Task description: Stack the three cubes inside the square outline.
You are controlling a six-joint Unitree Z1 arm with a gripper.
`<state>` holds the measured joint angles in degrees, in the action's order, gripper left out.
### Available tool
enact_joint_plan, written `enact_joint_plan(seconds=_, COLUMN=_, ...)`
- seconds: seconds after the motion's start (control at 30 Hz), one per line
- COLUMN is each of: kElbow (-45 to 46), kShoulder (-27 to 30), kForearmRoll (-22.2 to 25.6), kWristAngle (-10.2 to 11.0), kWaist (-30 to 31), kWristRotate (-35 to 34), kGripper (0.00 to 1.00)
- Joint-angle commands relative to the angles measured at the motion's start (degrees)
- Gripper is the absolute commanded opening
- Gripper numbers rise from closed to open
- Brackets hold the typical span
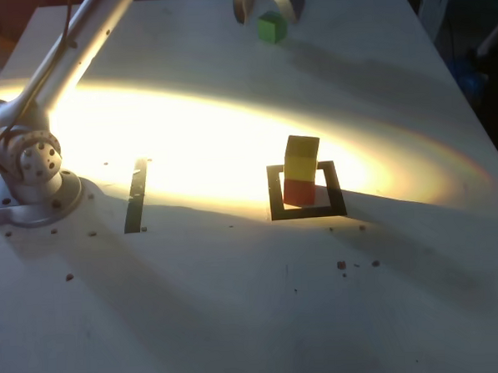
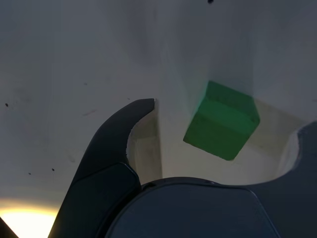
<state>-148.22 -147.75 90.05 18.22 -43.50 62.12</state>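
Observation:
The light green cube (image 1: 271,26) needs to go on top of the yellow and red stack (image 1: 301,169), so my gripper will grab the cube by its opposite sides next.
A light green cube (image 1: 271,26) sits on the white table near its far edge. My gripper (image 1: 268,15) hangs over it, open, with one dark finger on each side. In the wrist view the green cube (image 2: 222,121) lies between the fingers (image 2: 119,144) of the gripper (image 2: 228,115), with a gap on both sides. A yellow cube (image 1: 302,158) rests, slightly turned, on a red cube (image 1: 298,191) inside the black square outline (image 1: 276,195) in the middle of the table.
The arm's grey base (image 1: 31,177) stands at the exterior view's left, and its link rises to the top of that view. A straight black tape strip (image 1: 136,196) lies between base and outline. Small crumbs dot the near table. Bright light falls across the centre.

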Motion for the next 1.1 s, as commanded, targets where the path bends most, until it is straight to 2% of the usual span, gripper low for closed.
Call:
enact_joint_plan(seconds=0.0, kElbow=0.36, kShoulder=-0.38, kForearmRoll=0.44, kWristAngle=0.05, kWaist=0.08, kWristRotate=0.11, kGripper=0.85)
enact_joint_plan(seconds=0.2, kElbow=0.26, kShoulder=-1.17, kForearmRoll=0.08, kWristAngle=-0.71, kWaist=0.08, kWristRotate=0.21, kGripper=0.71)
enact_joint_plan(seconds=0.4, kElbow=-0.54, kShoulder=-1.58, kForearmRoll=-0.52, kWristAngle=-2.92, kWaist=0.07, kWristRotate=0.6, kGripper=0.53)
enact_joint_plan(seconds=0.63, kElbow=-1.19, kShoulder=-2.64, kForearmRoll=-1.69, kWristAngle=-3.98, kWaist=-0.31, kWristRotate=1.83, kGripper=0.43)
enact_joint_plan(seconds=0.87, kElbow=-1.81, kShoulder=-2.84, kForearmRoll=-2.6, kWristAngle=-4.96, kWaist=-1.14, kWristRotate=3.33, kGripper=0.4)
enact_joint_plan(seconds=1.07, kElbow=-2.02, kShoulder=-2.4, kForearmRoll=-1.44, kWristAngle=-8.28, kWaist=-1.55, kWristRotate=2.79, kGripper=0.32)
